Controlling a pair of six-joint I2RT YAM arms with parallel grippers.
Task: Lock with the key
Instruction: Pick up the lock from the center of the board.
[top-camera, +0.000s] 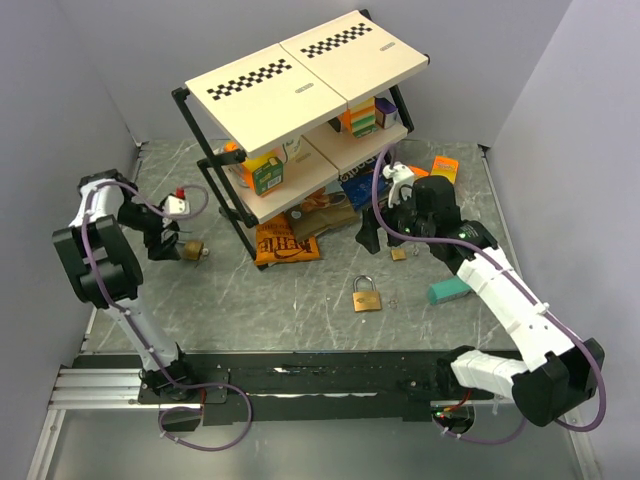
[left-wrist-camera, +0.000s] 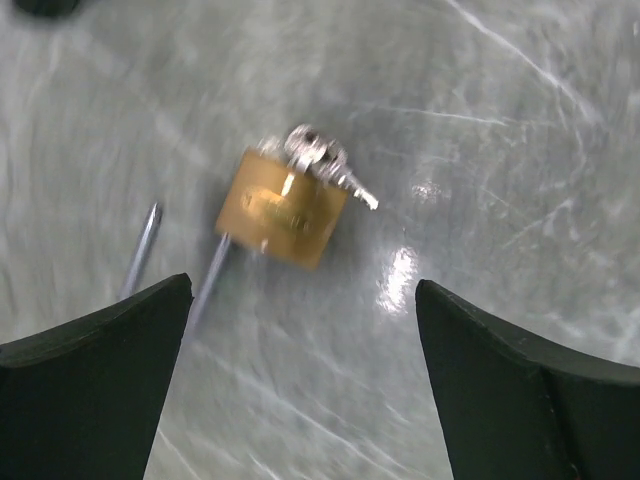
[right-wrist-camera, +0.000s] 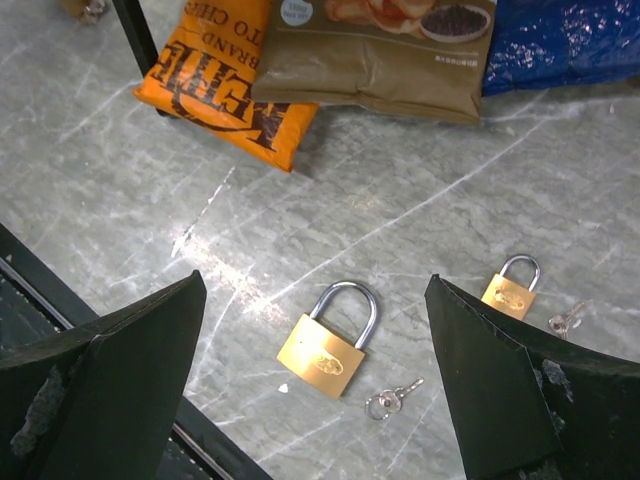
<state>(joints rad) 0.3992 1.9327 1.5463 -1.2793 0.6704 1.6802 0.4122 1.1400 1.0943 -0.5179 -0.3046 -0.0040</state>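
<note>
Next, my left gripper grabs the small brass padlock (top-camera: 193, 250) by the side edges of its body, which leaves the key and the shackle free for locking.
A small brass padlock (left-wrist-camera: 282, 208) lies on the marble table with a key (left-wrist-camera: 325, 160) in its base; its shackle points down-left. My left gripper (left-wrist-camera: 302, 300) is open and empty, hovering just short of it; in the top view the gripper (top-camera: 170, 245) is beside this padlock (top-camera: 193, 250). A larger brass padlock (right-wrist-camera: 325, 350), shackle closed, lies mid-table with a loose key on a ring (right-wrist-camera: 393, 397) beside it. My right gripper (right-wrist-camera: 313, 285) is open and empty above it, also seen in the top view (top-camera: 385, 235). The larger padlock (top-camera: 367, 295) shows there too.
Another small padlock (right-wrist-camera: 510, 290) with a key (right-wrist-camera: 565, 322) lies right of the large one. Orange (right-wrist-camera: 230, 80), brown (right-wrist-camera: 380, 50) and blue (right-wrist-camera: 560, 40) snack bags lie under a black-framed shelf unit (top-camera: 300, 75). A teal block (top-camera: 448, 290) lies to the right.
</note>
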